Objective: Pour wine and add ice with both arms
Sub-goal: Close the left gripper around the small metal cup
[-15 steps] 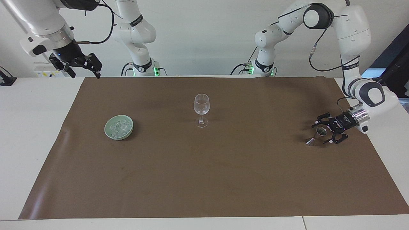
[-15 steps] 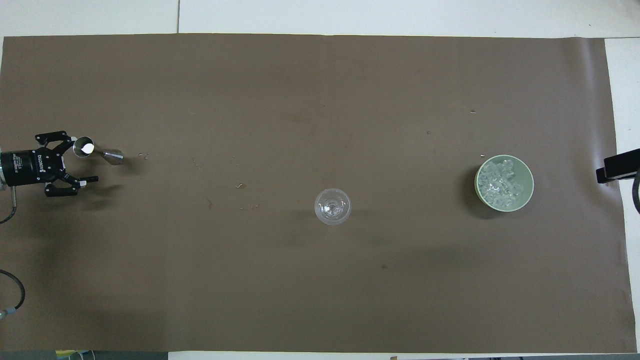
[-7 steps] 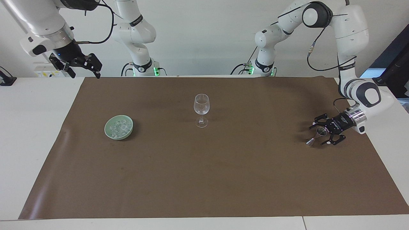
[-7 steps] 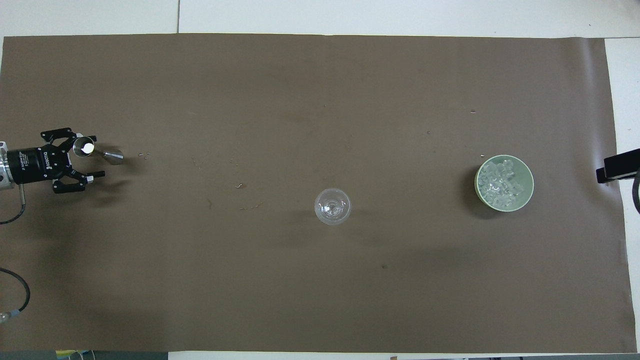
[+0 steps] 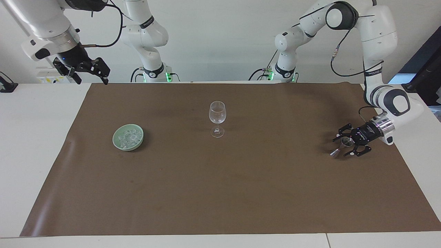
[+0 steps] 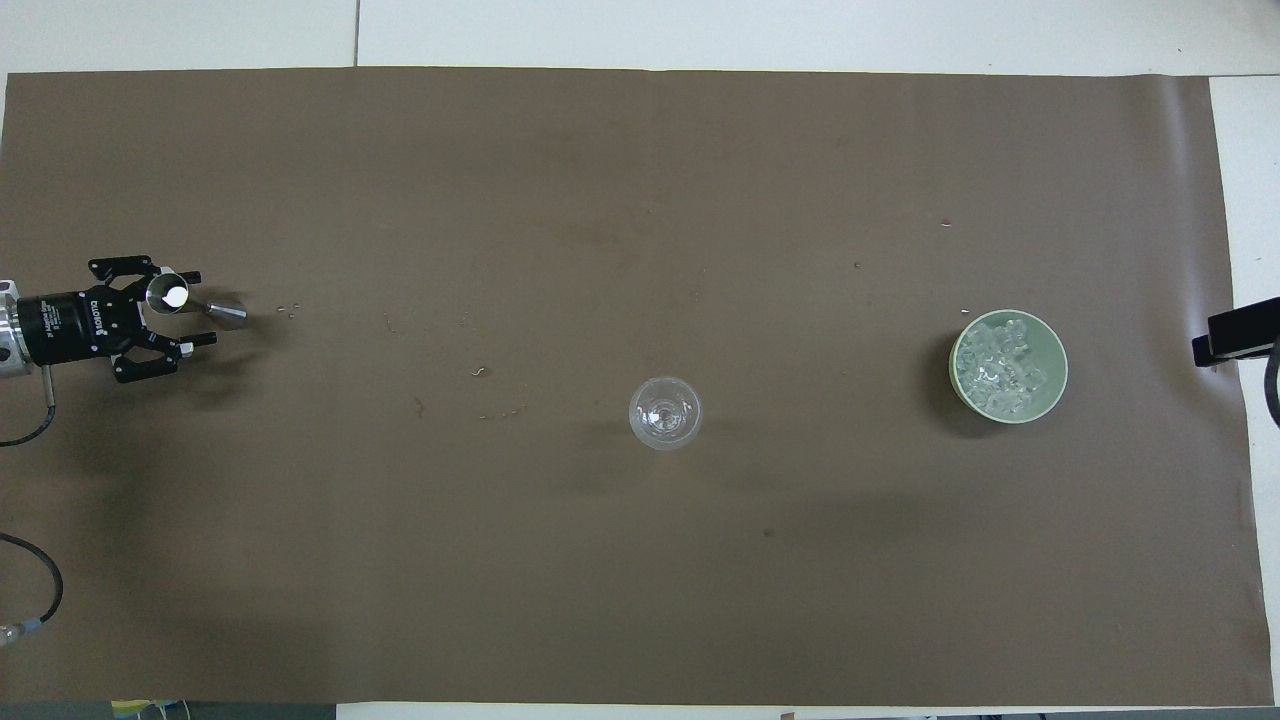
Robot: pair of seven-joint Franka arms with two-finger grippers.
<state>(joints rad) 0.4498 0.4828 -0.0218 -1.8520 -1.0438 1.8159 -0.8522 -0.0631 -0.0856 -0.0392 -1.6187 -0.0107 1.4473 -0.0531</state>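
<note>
I should next use my left gripper to hold the metal jigger below the rim of its wide cup (image 6: 168,293), so that the wide cup's opening stays free to pour wine.
A clear stemmed wine glass (image 5: 217,119) stands upright in the middle of the brown mat; it also shows in the overhead view (image 6: 665,412). The ice (image 5: 128,137) is heaped in a pale green bowl (image 5: 116,141) toward the right arm's end, the ice (image 6: 1003,365) and bowl (image 6: 1058,380) also seen from overhead. A small metal jigger (image 5: 341,145) (image 6: 190,302) stands upright at the left arm's end. My left gripper (image 5: 341,147) (image 6: 200,308) is low and open, its fingers on either side of the jigger's wide cup. My right gripper (image 5: 92,82) waits raised and open near the middle of the mat's short edge at the bowl end.
The brown mat (image 5: 241,193) covers most of the white table (image 5: 31,144). A few small specks (image 6: 290,312) lie on the mat between the jigger and the glass. A black part of the right gripper (image 6: 1232,337) shows at the overhead view's edge, beside the bowl.
My left gripper has slid toward the jigger, so its open fingers now straddle the wide cup. The jigger, glass, bowl and right arm have not moved.
</note>
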